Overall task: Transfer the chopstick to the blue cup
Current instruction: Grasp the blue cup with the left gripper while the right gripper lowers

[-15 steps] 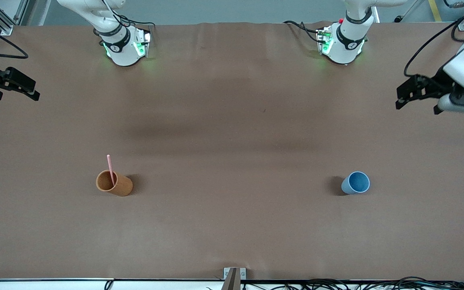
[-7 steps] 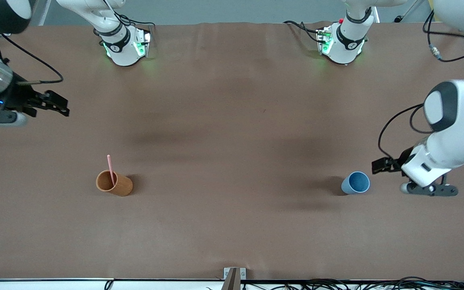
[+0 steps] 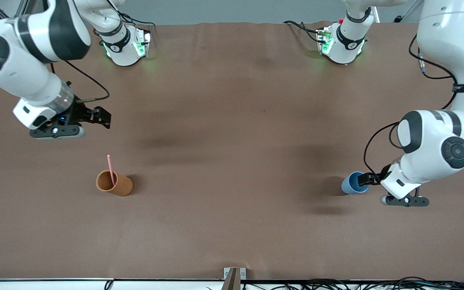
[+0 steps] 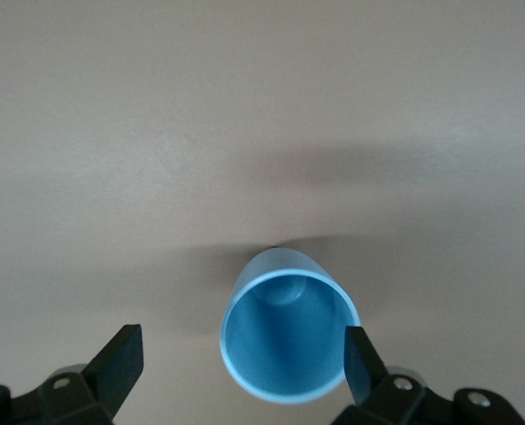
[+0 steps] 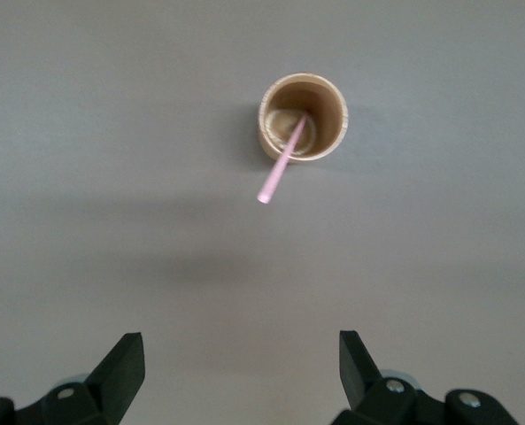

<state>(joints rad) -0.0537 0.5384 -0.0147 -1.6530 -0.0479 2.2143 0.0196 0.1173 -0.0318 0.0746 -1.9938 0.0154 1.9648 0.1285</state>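
Observation:
The left gripper isn't ready to close on the blue cup yet and should come down first: its fingers are above the cup's rim (image 4: 225, 331), and one finger is short of the cup's opening (image 4: 285, 341).
The pale pink chopstick (image 3: 110, 167) stands leaning in an orange-brown cup (image 3: 115, 184) toward the right arm's end of the table. Both also show in the right wrist view, the chopstick (image 5: 280, 173) and the orange-brown cup (image 5: 303, 115). My right gripper (image 3: 102, 117) is open and empty (image 5: 240, 354), over bare table short of that cup. The blue cup (image 3: 352, 185) stands upright and empty toward the left arm's end. My left gripper (image 3: 365, 179) is open at its rim. In the left wrist view the cup (image 4: 289, 341) lies between the jaws (image 4: 242, 354), close to one finger.
The table is covered in brown cloth (image 3: 232, 161). The two arm bases (image 3: 125, 46) (image 3: 342, 42) stand at its far edge. A small metal bracket (image 3: 234, 276) and cables sit at the near edge.
Both arms have swung in from the table's ends. The left gripper has come down to the blue cup. The right gripper has moved toward the orange-brown cup. The cups and the chopstick have not moved.

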